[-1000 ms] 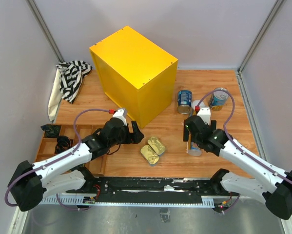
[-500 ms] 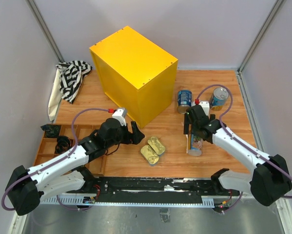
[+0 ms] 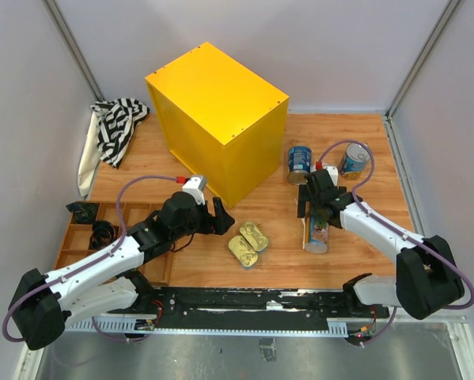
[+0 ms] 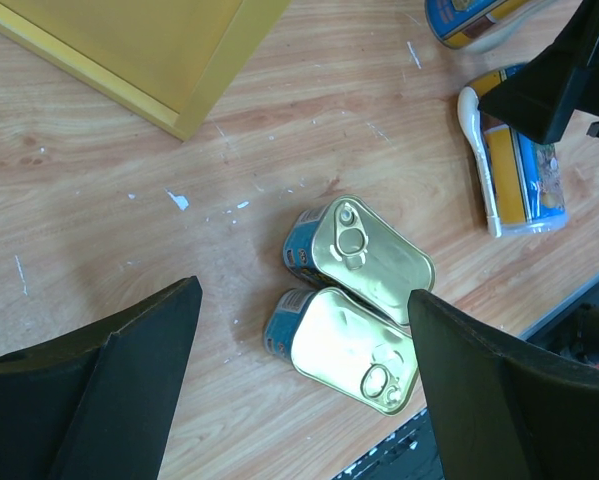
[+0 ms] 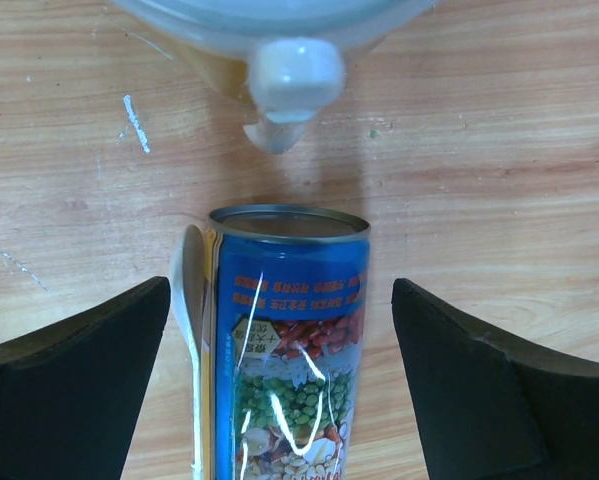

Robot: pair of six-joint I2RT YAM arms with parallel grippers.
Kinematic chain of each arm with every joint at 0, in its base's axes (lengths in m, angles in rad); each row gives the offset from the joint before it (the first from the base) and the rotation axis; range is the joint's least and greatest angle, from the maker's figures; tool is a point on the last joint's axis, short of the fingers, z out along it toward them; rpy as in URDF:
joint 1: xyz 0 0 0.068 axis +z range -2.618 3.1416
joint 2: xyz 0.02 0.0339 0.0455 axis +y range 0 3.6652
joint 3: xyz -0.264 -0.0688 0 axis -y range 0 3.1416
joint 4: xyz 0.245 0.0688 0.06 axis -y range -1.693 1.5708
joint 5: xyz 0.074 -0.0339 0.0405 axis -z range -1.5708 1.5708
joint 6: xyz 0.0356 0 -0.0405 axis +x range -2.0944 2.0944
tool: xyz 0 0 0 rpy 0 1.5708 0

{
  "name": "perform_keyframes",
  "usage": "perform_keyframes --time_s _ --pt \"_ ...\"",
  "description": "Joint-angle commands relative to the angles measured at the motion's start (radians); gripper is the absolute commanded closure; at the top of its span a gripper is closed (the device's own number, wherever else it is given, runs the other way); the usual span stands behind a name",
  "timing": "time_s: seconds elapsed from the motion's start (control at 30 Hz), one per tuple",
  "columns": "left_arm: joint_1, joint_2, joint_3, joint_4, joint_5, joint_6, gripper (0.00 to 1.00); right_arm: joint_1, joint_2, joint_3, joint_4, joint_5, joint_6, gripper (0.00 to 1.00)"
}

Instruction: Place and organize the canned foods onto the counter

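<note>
I need to move my right gripper about 10 cm back toward my base and about 2 cm lower before I close it on the slim can, because its fingers are above the can's far end in the right wrist view.
Two flat gold tins lie side by side on the wooden table in front of the yellow counter. My left gripper hovers open above them, the tins showing between its fingers. A tall slim can lies on its side; my right gripper is open over its far end, one finger on each side of the can and not touching it. Just beyond is a white lid. Two blue-labelled cans are behind, one standing and one lying on its side.
A striped cloth lies at the back left. A wooden compartment tray with small black objects sits under the left arm. Grey walls close in the table on three sides.
The right gripper has slid away from me along the lying slim can, toward its far end, with its forearm swinging in. The left gripper only shifted slightly. Both stayed open.
</note>
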Motion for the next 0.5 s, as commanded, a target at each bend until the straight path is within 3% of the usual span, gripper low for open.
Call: perform_keyframes --time_s 0.0,0.37,0.47 --pt "-0.007 0.002 0.02 0.017 0.0 0.023 0.11 -0.025 0.0 -0.03 0.041 -0.024 0.004 0.08" --pt "-0.007 0.011 0.021 0.006 -0.001 0.042 0.11 -0.032 0.013 -0.023 0.021 -0.081 -0.002 0.08" --pt "-0.007 0.011 0.03 0.004 -0.002 0.048 0.11 -0.031 -0.013 -0.015 -0.03 -0.09 0.007 0.01"
